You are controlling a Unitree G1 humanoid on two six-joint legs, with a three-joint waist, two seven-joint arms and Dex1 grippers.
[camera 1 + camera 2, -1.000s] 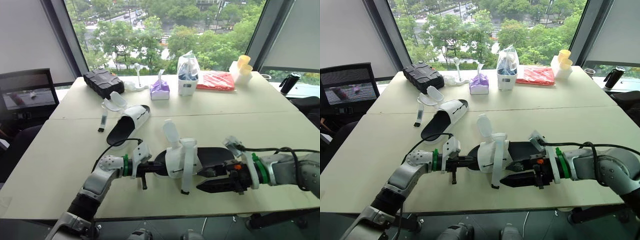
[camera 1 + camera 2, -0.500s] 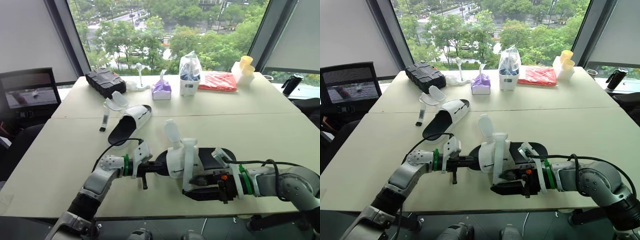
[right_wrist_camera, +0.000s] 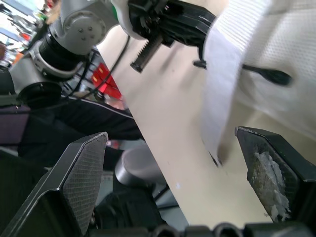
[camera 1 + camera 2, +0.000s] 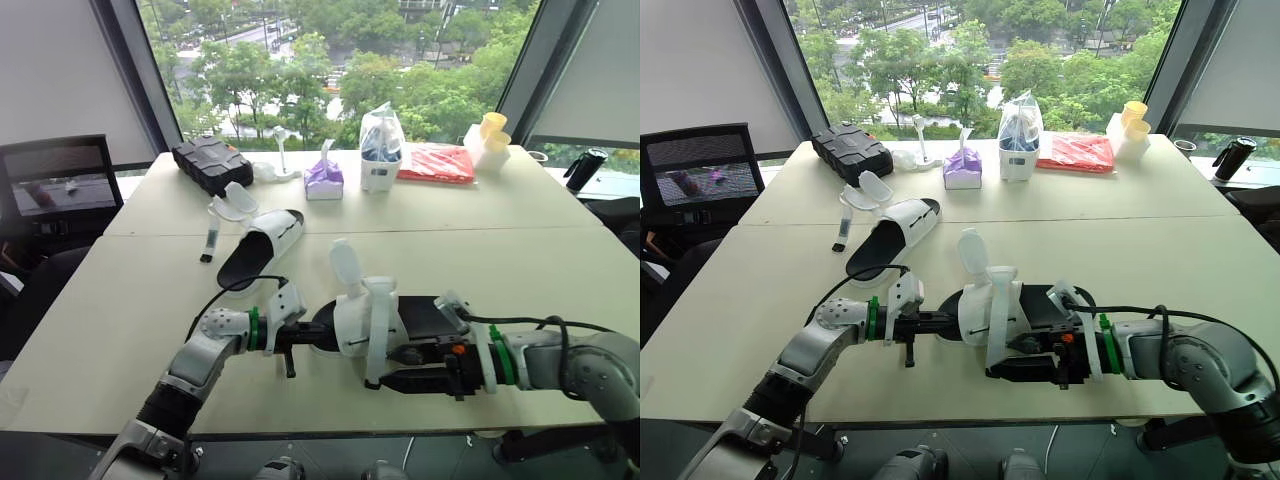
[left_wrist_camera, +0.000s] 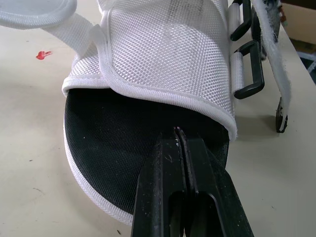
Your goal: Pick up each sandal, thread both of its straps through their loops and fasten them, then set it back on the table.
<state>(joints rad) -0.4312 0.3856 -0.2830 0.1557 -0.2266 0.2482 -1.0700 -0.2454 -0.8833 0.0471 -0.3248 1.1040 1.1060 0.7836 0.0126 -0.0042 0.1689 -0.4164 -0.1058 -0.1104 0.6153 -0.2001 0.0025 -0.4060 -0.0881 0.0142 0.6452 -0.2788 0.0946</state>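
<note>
The right gripper will next grab the hanging white strap by its edge. The robot will then thread the strap through its black loop.
The near sandal, black sole with a white mesh upper, lies near the table's front edge. My left gripper is shut on nothing, over the toe end of its sole. One strap hangs down over the near side past the black loops. The other strap stands up. My right gripper is open, level with the hanging strap, which shows ahead of the gap between its fingers. The second sandal lies further back on the left, straps loose.
Along the table's far side stand a black case, a purple tissue box, a white bag, a red packet and yellow cups. A chair is at the left.
My right gripper has moved left along the sandal's near side until its open fingers reached the hanging strap. The left gripper has kept its place at the toe, shut and holding nothing.
</note>
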